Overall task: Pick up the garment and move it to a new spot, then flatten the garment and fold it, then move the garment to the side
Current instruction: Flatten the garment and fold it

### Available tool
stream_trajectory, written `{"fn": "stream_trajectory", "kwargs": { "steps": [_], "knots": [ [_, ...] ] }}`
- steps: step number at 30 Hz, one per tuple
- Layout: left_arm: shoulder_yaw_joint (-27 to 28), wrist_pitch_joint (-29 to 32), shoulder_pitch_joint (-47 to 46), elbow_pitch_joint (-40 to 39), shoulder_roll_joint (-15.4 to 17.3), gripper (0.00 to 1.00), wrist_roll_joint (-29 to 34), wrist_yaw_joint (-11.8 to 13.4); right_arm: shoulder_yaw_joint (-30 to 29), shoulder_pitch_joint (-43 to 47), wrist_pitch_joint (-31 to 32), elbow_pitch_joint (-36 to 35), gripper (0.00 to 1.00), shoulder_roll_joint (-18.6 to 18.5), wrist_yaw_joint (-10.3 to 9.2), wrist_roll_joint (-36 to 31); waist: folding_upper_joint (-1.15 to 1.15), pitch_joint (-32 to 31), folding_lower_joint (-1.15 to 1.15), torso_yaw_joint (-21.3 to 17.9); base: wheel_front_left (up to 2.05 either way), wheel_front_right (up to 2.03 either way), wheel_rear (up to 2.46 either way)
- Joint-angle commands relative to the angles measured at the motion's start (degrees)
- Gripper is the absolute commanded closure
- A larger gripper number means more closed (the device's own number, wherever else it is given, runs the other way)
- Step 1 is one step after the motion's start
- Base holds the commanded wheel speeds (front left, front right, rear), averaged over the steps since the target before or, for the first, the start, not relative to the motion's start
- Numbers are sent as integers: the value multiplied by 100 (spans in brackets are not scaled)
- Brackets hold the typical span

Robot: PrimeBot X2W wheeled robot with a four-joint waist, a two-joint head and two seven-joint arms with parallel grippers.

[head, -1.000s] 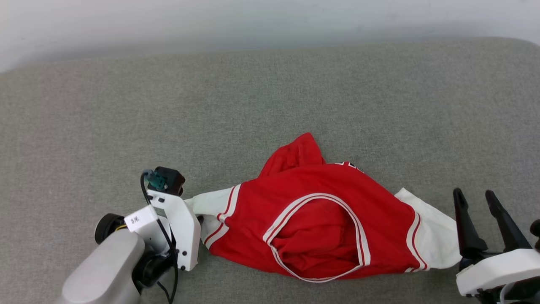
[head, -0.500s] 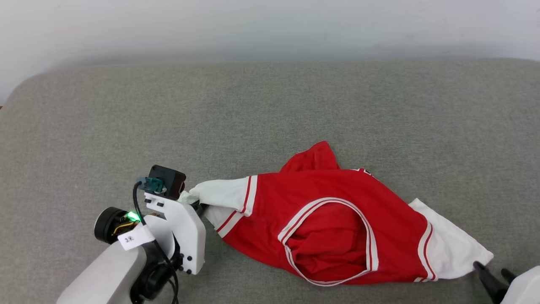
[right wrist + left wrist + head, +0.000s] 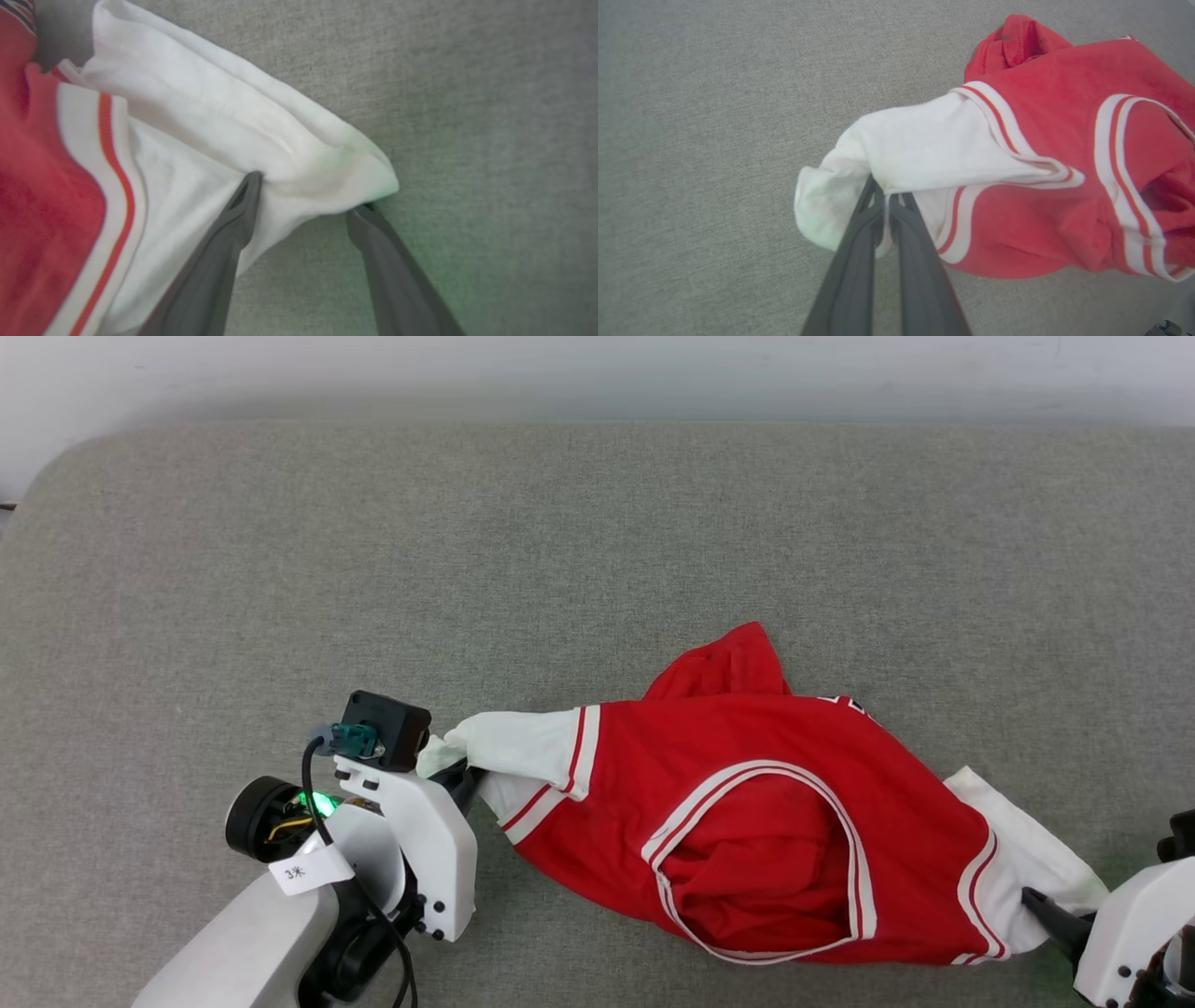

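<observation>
The right gripper grabs the white sleeve by its cuff end [image 3: 1070, 879] next, to lift the garment [image 3: 747, 775] together with the left gripper and spread its bunched body flat.
The garment [image 3: 747, 775] is a red shirt with white sleeves and striped trim, lying crumpled on the grey fabric surface [image 3: 597, 541] with its neck opening facing up. My left gripper [image 3: 464, 775] is shut on the end of the left white sleeve [image 3: 924, 149]. The left wrist view shows my left gripper [image 3: 883, 198] with both dark fingers pressed together and cloth pinched between them. At the lower right, my right gripper [image 3: 1046, 907] reaches the other sleeve. In the right wrist view my right gripper [image 3: 308, 196] is open, with the sleeve's white end [image 3: 327, 163] lying between its spread fingers.
The grey surface stretches wide behind and to the left of the garment. Its far edge meets a white wall [image 3: 597, 373], and a rounded corner [image 3: 56, 476] shows at the upper left.
The head camera has shifted. My right gripper has dropped from standing beside the right sleeve to straddling its end. The left sleeve is now drawn out further by my left gripper.
</observation>
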Motion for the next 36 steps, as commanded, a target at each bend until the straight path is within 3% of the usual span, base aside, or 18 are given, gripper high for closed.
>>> {"fn": "stream_trajectory", "kwargs": {
  "steps": [1, 7, 16, 20, 28, 36],
  "knots": [
    [12, -49, -7, -7, 10, 100, 9, -8, 313, 34, 142, 355, 100, 282, 19, 91, 0, 16, 0, 18, 0, 0, 0],
    [66, -181, 94, 19, 59, 100, 22, 36, 81, -69, -83, 33, 100, 31, 8, 20, 0, -160, 0, 6, 0, 0, 0],
    [415, -542, -57, -43, 215, 100, 19, 175, -259, -415, -275, -1172, 100, -289, 7, -276, 0, -645, 0, -108, 0, 0, 0],
    [649, -652, -356, 121, 254, 100, -55, 116, -220, -820, -300, -1343, 100, -428, 6, -441, 0, -779, 0, -139, 0, 0, 0],
    [954, -804, -1503, 1149, 60, 100, -236, -247, 21, -2238, -639, -829, 100, -674, 5, -743, 0, -763, 0, -148, 0, 0, 0],
    [1050, -1025, -3040, 2358, -207, 100, -78, -533, 177, -3969, -1088, 75, 100, -755, 4, -955, 0, -241, 0, -163, 0, 0, 0]
  ]
}}
